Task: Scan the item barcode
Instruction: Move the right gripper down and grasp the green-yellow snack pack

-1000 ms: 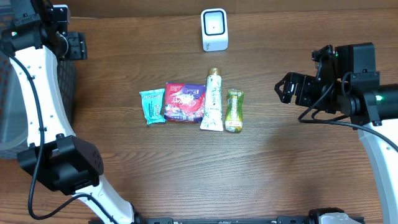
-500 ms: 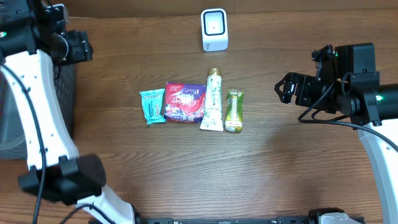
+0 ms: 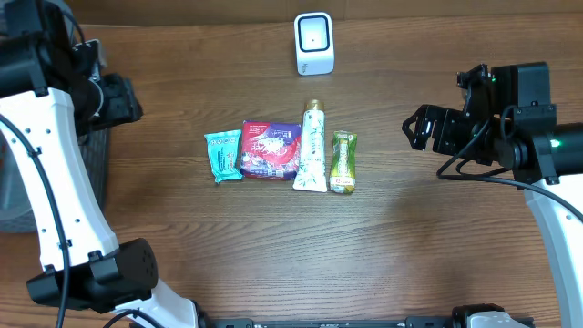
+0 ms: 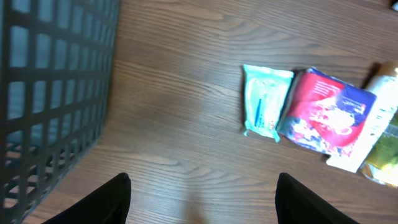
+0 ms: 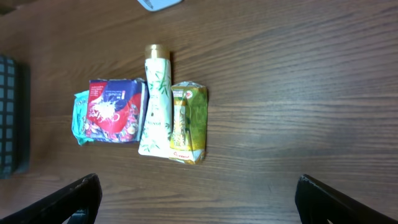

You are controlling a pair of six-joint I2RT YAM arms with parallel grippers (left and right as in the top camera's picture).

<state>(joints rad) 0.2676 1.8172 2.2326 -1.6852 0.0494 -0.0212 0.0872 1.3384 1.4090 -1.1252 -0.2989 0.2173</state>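
Observation:
The robot's right gripper needs to grab the green-yellow pouch across its long sides next. The bottom of the pouch then stays uncovered to present to the barcode scanner [image 3: 314, 43].
Four items lie in a row at the table's middle: a teal packet [image 3: 223, 155] [image 4: 266, 99], a red and purple packet [image 3: 271, 149] [image 4: 326, 112], a white tube [image 3: 311, 148] [image 5: 155, 102] and a green-yellow pouch [image 3: 342, 162] [image 5: 188, 121]. A white barcode scanner [image 3: 314, 43] stands at the back. My left gripper [image 3: 123, 98] [image 4: 202, 199] hangs open over bare wood, left of the teal packet, holding nothing. My right gripper [image 3: 421, 128] [image 5: 199, 199] is wide open to the right of the row, also with nothing in it.
A dark mesh basket [image 3: 96, 173] [image 4: 50, 93] stands at the table's left edge, just beside my left gripper. Bare wood lies in front of the row and between the row and the right arm.
My left arm has swung right and toward the front, off the basket's far corner and nearer the items. The right arm and the items have not moved.

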